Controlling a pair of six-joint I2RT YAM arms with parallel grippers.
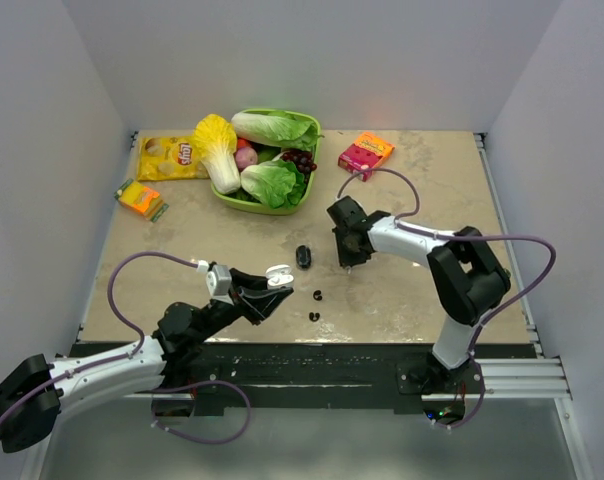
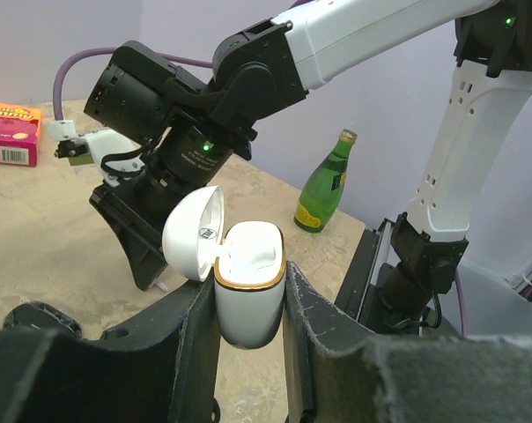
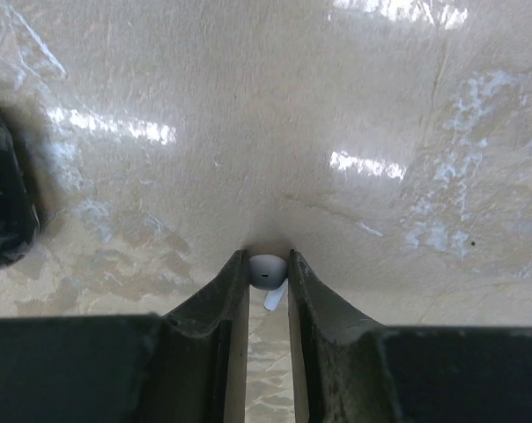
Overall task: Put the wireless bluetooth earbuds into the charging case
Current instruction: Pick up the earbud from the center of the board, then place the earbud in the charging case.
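The white earbud would come up off the table with its stem if the right gripper lifted now, because the gripper's fingers pinch its round head (image 3: pixel 268 272) from both sides.
My left gripper (image 1: pixel 277 281) is shut on the white charging case (image 2: pixel 248 308) and holds it upright above the table, with its lid (image 2: pixel 191 233) open to the left and its wells empty. The case also shows in the top view (image 1: pixel 279 274). My right gripper (image 3: pixel 268 264) points down at the table, shut on a small white earbud (image 3: pixel 266 271) with a stem, right at the surface. In the top view the right gripper (image 1: pixel 349 256) is to the right of the case. Two tiny black rounded buds (image 1: pixel 317 295) (image 1: pixel 313 316) lie on the table between the arms.
A black oval object (image 1: pixel 303 256) lies left of the right gripper, and shows at the right wrist view's left edge (image 3: pixel 6 203). A green basket (image 1: pixel 308 184) of vegetables, a chips bag (image 1: pixel 169 157), an orange pack (image 1: pixel 140 198) and a pink box (image 1: pixel 366 153) sit at the back.
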